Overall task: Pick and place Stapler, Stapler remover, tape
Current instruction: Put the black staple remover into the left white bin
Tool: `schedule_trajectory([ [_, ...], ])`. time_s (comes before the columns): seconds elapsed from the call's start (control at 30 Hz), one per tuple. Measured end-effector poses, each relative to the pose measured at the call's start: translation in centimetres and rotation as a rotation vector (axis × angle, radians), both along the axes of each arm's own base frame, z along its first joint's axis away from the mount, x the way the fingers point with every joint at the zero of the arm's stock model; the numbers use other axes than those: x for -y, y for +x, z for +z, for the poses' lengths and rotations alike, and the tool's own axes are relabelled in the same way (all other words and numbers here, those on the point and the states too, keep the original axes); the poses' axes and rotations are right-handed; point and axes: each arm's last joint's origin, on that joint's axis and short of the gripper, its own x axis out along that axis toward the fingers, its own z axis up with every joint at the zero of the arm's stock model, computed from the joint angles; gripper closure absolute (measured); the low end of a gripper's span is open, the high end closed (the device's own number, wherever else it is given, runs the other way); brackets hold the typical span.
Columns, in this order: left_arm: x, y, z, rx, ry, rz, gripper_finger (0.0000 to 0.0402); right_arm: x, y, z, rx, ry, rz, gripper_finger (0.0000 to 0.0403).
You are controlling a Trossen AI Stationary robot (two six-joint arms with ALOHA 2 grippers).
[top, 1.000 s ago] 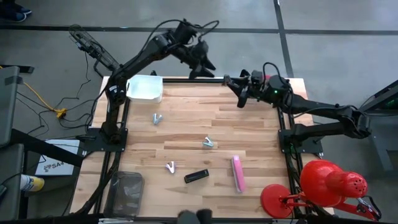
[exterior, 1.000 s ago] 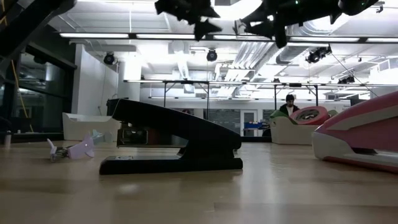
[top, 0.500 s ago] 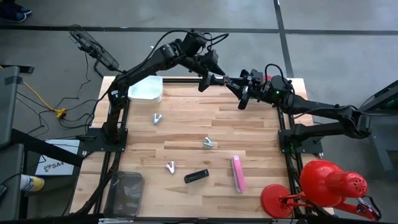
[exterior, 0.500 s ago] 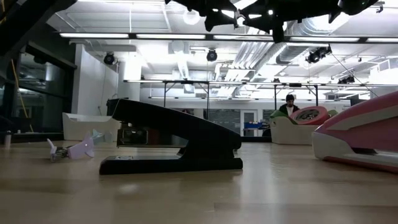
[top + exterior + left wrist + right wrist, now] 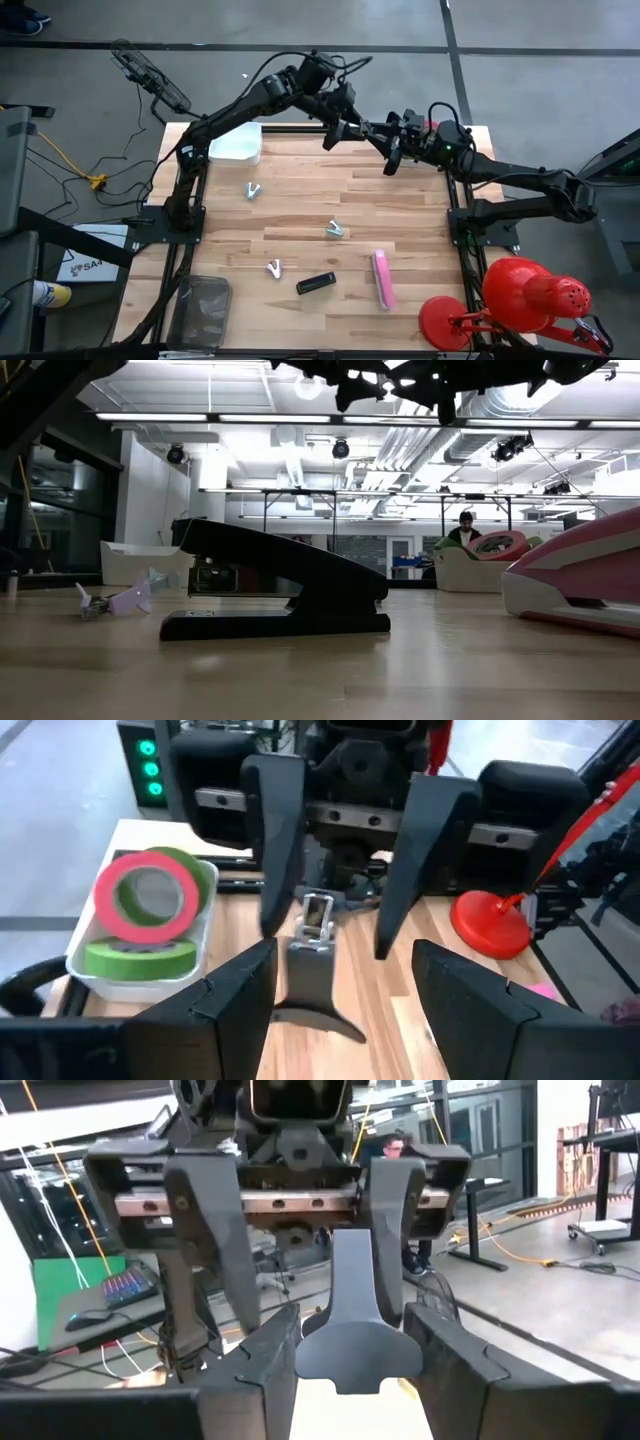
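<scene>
My left gripper needs to close: in the left wrist view its fingers are beside the staple remover's dark body (image 5: 310, 978).
My right gripper (image 5: 382, 146) (image 5: 350, 1372) hovers above the table's far edge, shut on a dark staple remover (image 5: 352, 1315). My left gripper (image 5: 345, 131) (image 5: 345, 1010) faces it, open. Its fingers stand on either side of the remover's free end (image 5: 305, 982); I cannot tell whether they touch it. On the table lie a black stapler (image 5: 316, 283) (image 5: 280, 595), a pink stapler (image 5: 381, 279) and several pale staple removers (image 5: 335, 229). Green and pink tape rolls (image 5: 150, 905) sit in a small white tray. My right gripper pinches the staple remover's wide end (image 5: 355, 1355) between its two fingers, coming level from the table's right. The remover is lifted clear of the table, and its narrow end (image 5: 353, 1260) points toward my left gripper.
A white bin (image 5: 235, 142) stands at the far left of the table. A dark container (image 5: 200, 310) is at the near left corner, and a red lamp (image 5: 520, 295) at the near right. A person (image 5: 465, 530) sits far off in the room behind.
My left gripper has swung from beyond the far edge toward the table's right and slightly nearer, up to my right gripper. Its open fingers now flank the staple remover. My right gripper has stayed in place.
</scene>
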Motion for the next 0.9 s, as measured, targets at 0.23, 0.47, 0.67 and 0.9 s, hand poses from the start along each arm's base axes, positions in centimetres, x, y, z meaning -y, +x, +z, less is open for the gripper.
schedule_trajectory([
  [0.23,0.19,0.63,-0.18,0.018,-0.010,-0.008,0.0173,0.02,0.00,-0.05,-0.005,0.000,-0.001,0.0249],
  [0.47,0.09,0.55,-0.12,0.021,-0.011,-0.009,0.0230,0.02,0.01,-0.12,-0.014,-0.002,0.001,0.0251],
  [0.67,-0.32,0.33,-0.11,0.024,-0.019,-0.017,0.0313,0.03,0.01,-0.15,-0.020,-0.003,-0.003,0.0251],
  [0.9,-0.55,0.26,-0.10,0.035,0.034,-0.022,0.0356,0.10,0.00,-0.25,-0.025,0.011,-0.015,0.0263],
])
